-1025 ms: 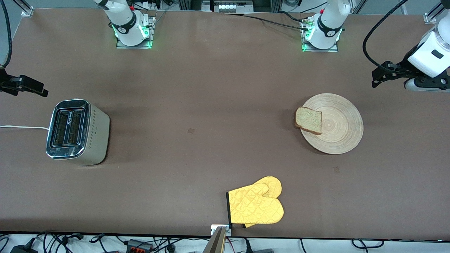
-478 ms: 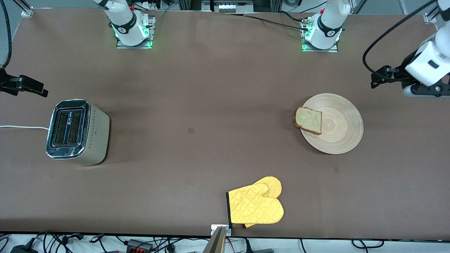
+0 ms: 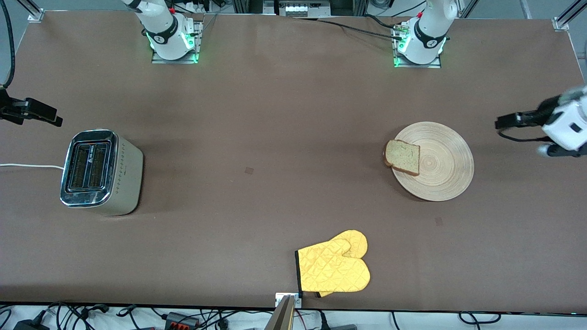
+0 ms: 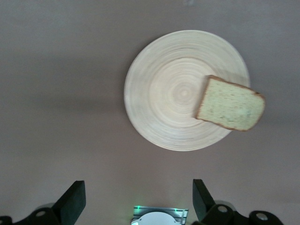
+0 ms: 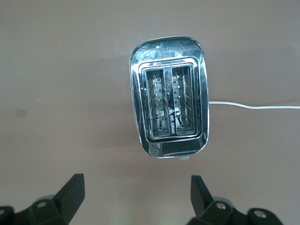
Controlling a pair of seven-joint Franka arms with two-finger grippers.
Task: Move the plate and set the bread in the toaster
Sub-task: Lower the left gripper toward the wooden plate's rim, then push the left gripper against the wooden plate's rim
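Note:
My left gripper takes hold of the round wooden plate by its bare rim (image 3: pixel 469 163) next, to move the plate with the bread (image 3: pixel 402 157) on it.
The round wooden plate (image 3: pixel 440 172) lies toward the left arm's end of the table. The bread (image 3: pixel 402 157) rests on its rim on the toaster's side, overhanging slightly. In the left wrist view the plate (image 4: pixel 173 93) and bread (image 4: pixel 229 104) lie ahead of my open left gripper (image 4: pixel 137 199), which hangs over bare table beside the plate with nothing between its fingers. The chrome-topped toaster (image 3: pixel 98 172) stands at the right arm's end, both slots empty. My right gripper (image 5: pixel 136 194) hovers open over bare table beside the toaster (image 5: pixel 169 110).
A pair of yellow oven mitts (image 3: pixel 334 268) lies near the table edge closest to the front camera, about midway along it. The toaster's white cord (image 3: pixel 27 166) runs off the right arm's end. The arm bases (image 3: pixel 174 39) (image 3: pixel 419 43) stand along the back edge.
The left arm's hand has swung down along the table's end and now hangs level with the plate. The right arm, plate, bread and toaster have not moved.

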